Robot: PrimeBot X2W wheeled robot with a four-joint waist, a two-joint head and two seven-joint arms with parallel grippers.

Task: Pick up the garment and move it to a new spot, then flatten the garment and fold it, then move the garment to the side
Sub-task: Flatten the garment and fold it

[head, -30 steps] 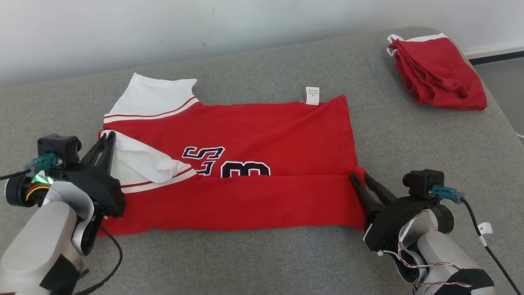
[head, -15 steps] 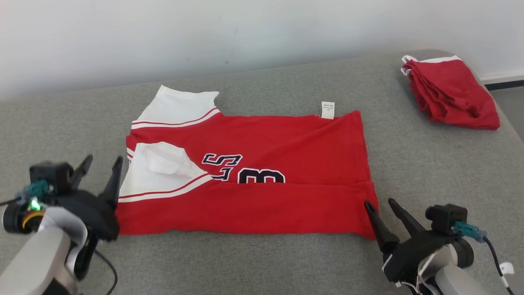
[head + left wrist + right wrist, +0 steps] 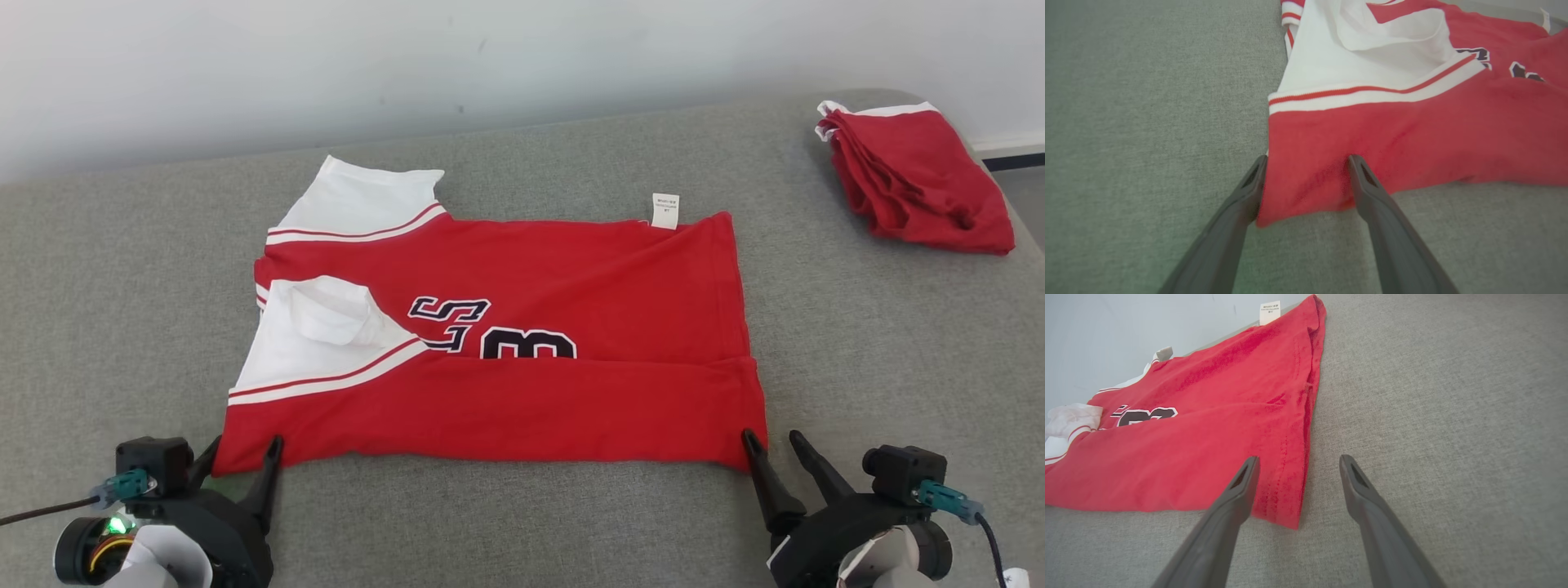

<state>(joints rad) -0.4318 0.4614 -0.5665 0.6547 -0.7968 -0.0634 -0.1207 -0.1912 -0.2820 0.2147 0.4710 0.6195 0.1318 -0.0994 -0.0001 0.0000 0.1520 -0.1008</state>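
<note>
The jersey needs to be flattened and folded, so my left gripper should next grab it by its folded red corner, beside the jersey's striped band.
The garment is a red jersey with white sleeves and dark numbering, lying flat on the grey padded surface with its near edge folded up over the numbers. My left gripper is open at the near left corner. In the left wrist view that red corner lies between the spread fingers of the left gripper. My right gripper is open at the near right corner. The right wrist view shows the right gripper straddling the jersey's hem corner. Neither gripper pinches the cloth.
A second red garment lies folded at the back right, near the surface's rounded edge. A white care tag sticks out at the jersey's far edge. A pale wall runs behind. Bare grey surface lies to the right.
Both grippers opened, let go of the folded edge and drew back to the jersey's near corners. The head camera also shifted, so the whole picture moved.
</note>
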